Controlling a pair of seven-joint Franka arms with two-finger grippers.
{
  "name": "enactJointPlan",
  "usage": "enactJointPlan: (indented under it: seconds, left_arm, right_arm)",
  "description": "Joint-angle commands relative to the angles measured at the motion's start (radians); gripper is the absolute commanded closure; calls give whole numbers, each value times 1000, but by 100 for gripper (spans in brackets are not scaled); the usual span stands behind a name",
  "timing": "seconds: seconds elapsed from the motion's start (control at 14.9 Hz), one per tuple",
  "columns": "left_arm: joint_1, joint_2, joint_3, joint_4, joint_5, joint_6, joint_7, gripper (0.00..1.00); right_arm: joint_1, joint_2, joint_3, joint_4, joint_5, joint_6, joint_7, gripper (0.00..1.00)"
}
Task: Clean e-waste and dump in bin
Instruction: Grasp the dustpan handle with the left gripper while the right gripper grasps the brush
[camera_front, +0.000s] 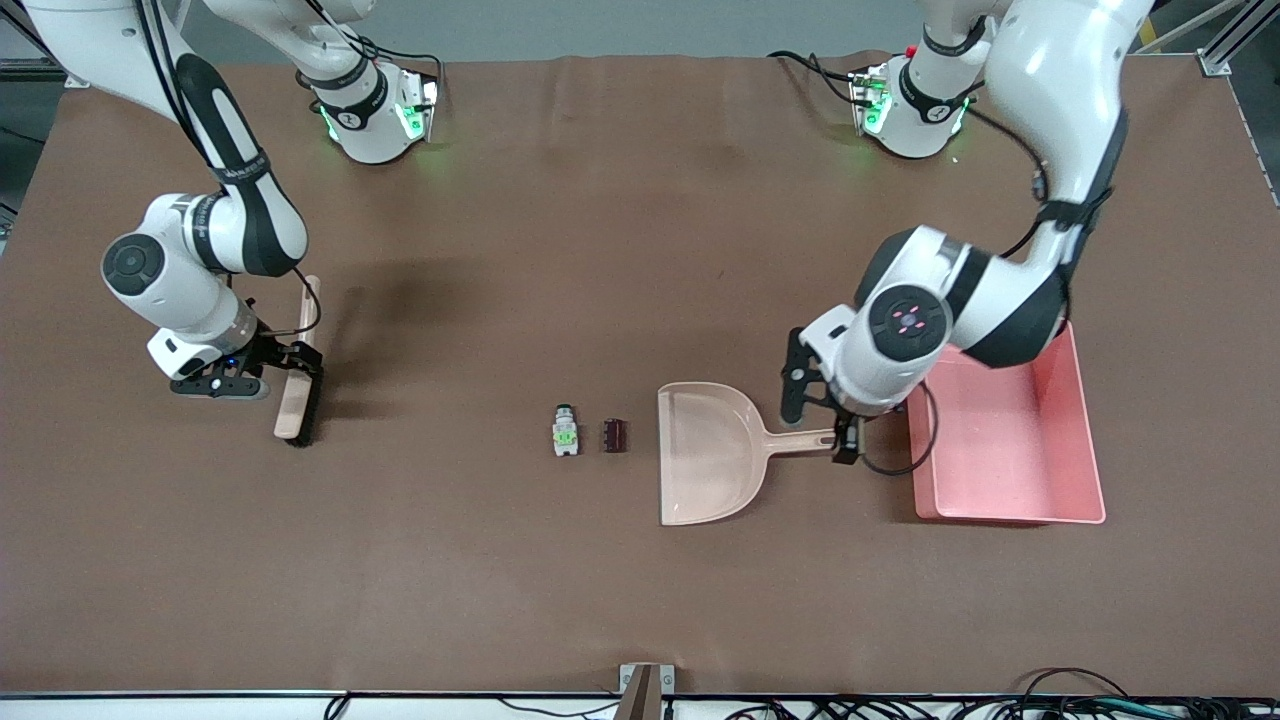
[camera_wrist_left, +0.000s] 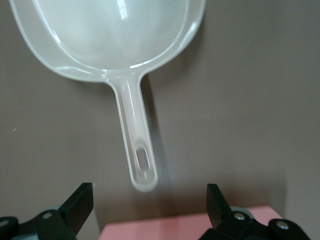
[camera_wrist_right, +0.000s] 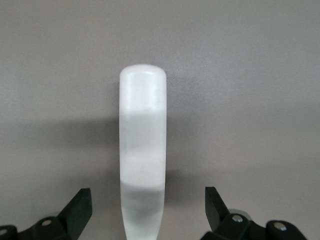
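The beige brush's black bristles need to stay free to sweep the e-waste. My right gripper should pick up the brush by its handle (camera_front: 307, 314) (camera_wrist_right: 143, 150) next.
The e-waste lies mid-table: a white-grey component with a green label (camera_front: 566, 430) and a dark maroon cylinder (camera_front: 614, 435) beside it. The beige dustpan (camera_front: 705, 455) lies next to the cylinder, its mouth toward it. It also shows in the left wrist view (camera_wrist_left: 135, 125). My left gripper (camera_front: 822, 420) (camera_wrist_left: 149, 202) is open and empty just off the handle's end, not around it. The pink bin (camera_front: 1000, 440) sits toward the left arm's end, and its rim shows in the left wrist view (camera_wrist_left: 190, 227). My right gripper (camera_front: 298, 362) (camera_wrist_right: 146, 205) is open, its fingers either side of the beige brush's handle (camera_wrist_right: 142, 150).
The beige brush with black bristles (camera_front: 300, 390) lies on the brown table toward the right arm's end. The bin's wall is close beside my left gripper. Cables run along the table edge nearest the front camera.
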Motion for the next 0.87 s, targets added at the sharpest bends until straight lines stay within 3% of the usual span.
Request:
enactJointPlan:
  seconds: [0.0, 0.27, 0.81]
  left_arm:
    - [-29, 116, 3, 113, 68, 2, -44, 0]
    - [-29, 130, 3, 118, 72, 2, -53, 0]
    - [-50, 160, 3, 115, 76, 3, -70, 0]
  right_arm:
    - [-9, -9, 13, -40, 21, 41, -14, 0]
    - [-9, -9, 13, -42, 21, 35, -14, 9]
    - [-4, -3, 13, -40, 21, 35, -15, 62]
